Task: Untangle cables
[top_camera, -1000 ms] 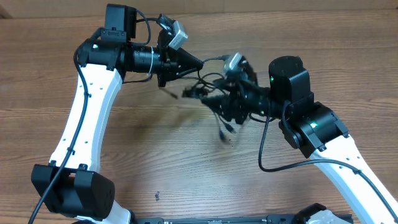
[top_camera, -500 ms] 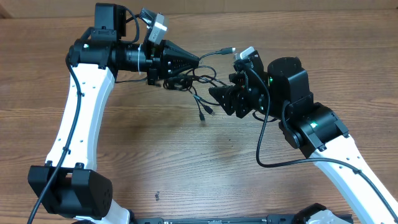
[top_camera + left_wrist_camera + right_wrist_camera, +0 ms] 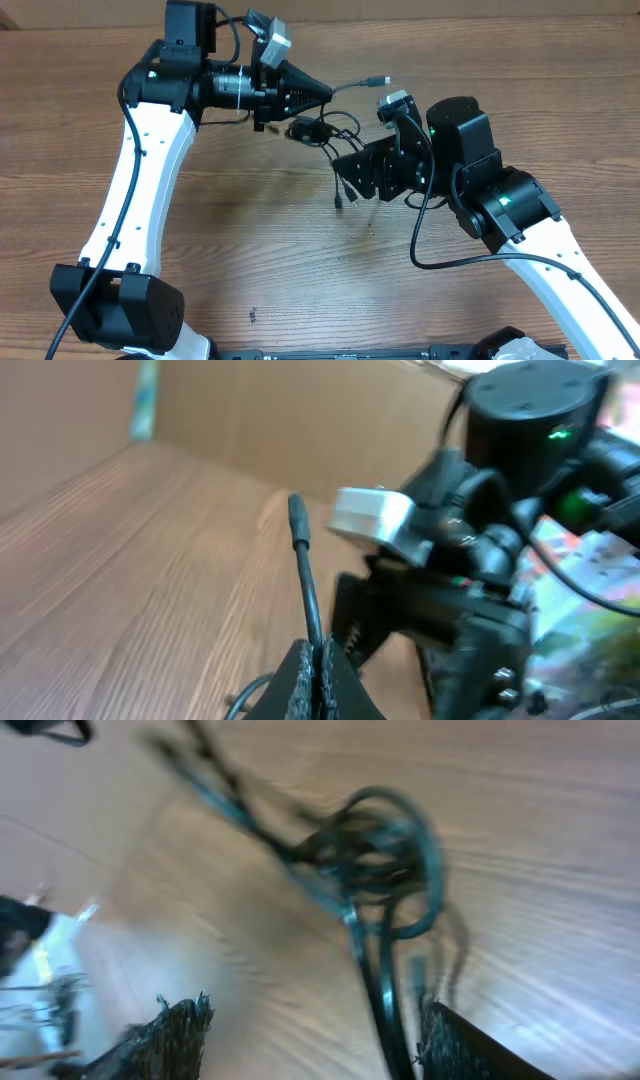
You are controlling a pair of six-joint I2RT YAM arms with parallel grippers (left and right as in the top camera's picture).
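Note:
My left gripper should move the knot (image 3: 372, 860) of cables to the left and outward next, and the cable will slip out of the shut fingertips and drop onto the tabletop before they open, as they pinch only a thin stretch near its end.
The cables (image 3: 320, 130) are thin black cords knotted into a small tangle just below my left gripper's tip, with loose plug ends trailing down to the right gripper. My left gripper (image 3: 326, 95) is shut on one strand (image 3: 310, 605), whose plug end (image 3: 378, 80) sticks out past the fingertips. In the right wrist view the knot (image 3: 372, 860) shows blurred ahead of my right gripper (image 3: 310, 1040), which is open. One strand (image 3: 385, 1010) runs down between its fingers, close to the right finger (image 3: 470, 1045). In the overhead view the right gripper (image 3: 345, 172) sits just below and right of the tangle.
Both arms meet over the upper middle of the wooden table (image 3: 260, 250). The right arm's wrist and camera (image 3: 400, 525) loom close in front of the left gripper. A brown wall (image 3: 300, 410) backs the table's far edge.
The right gripper's jaws have spread wider and the tangle is no longer bunched against them. The left gripper swung left, then back right, carrying the strand and the knot with it.

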